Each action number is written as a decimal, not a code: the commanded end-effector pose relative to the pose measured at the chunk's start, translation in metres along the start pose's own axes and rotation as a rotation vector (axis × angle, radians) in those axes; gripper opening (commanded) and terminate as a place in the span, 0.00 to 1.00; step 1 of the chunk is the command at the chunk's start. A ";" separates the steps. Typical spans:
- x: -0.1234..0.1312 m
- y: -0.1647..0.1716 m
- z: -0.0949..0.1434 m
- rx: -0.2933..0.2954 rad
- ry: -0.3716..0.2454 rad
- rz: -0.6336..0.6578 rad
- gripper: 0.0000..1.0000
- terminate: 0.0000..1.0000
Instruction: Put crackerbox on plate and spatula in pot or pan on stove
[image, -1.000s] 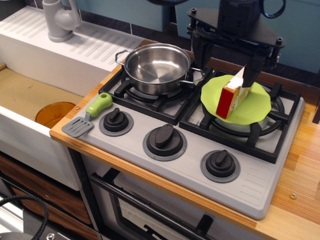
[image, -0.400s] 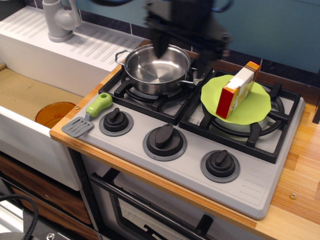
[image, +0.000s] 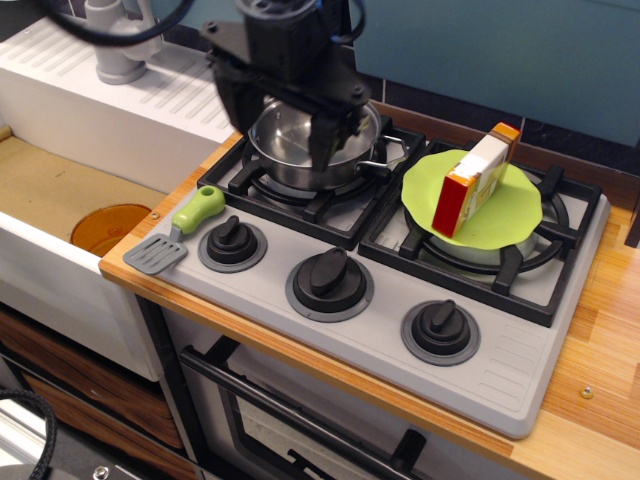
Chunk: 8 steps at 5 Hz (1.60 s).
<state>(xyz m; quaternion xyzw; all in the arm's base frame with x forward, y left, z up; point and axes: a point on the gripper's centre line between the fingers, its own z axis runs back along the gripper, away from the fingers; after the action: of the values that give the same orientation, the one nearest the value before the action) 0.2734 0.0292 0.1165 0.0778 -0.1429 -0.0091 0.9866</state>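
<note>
My gripper grabs the spatula by its green handle (image: 199, 209) next, to put it in the steel pot on the stove.
The crackerbox (image: 475, 182) lies tilted on the lime-green plate (image: 510, 220), which rests on the right burner of the grey stove (image: 520, 365). The spatula (image: 178, 230) lies at the stove's front left corner, green handle pointing toward the pot, grey blade toward the counter edge. My gripper (image: 277, 142) hangs open and empty over the steel pot (image: 345, 150) on the left rear burner and hides much of it. It is well above and behind the spatula.
A white sink with a faucet (image: 115, 40) lies to the left, with an orange round disc (image: 108, 228) in its basin. Three black knobs (image: 330, 275) line the stove front. Wooden counter (image: 605, 330) runs along the right.
My gripper has let go of the crackerbox, which stays on the plate, and has swung left from over the plate to over the pot.
</note>
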 end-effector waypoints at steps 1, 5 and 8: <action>-0.010 0.028 -0.001 0.022 -0.084 0.020 1.00 0.00; -0.011 0.058 -0.028 0.041 -0.132 -0.003 1.00 0.00; -0.015 0.064 -0.038 0.104 -0.160 -0.005 1.00 0.00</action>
<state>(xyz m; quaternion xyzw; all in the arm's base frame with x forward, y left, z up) 0.2623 0.0988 0.0769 0.1211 -0.2099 -0.0095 0.9701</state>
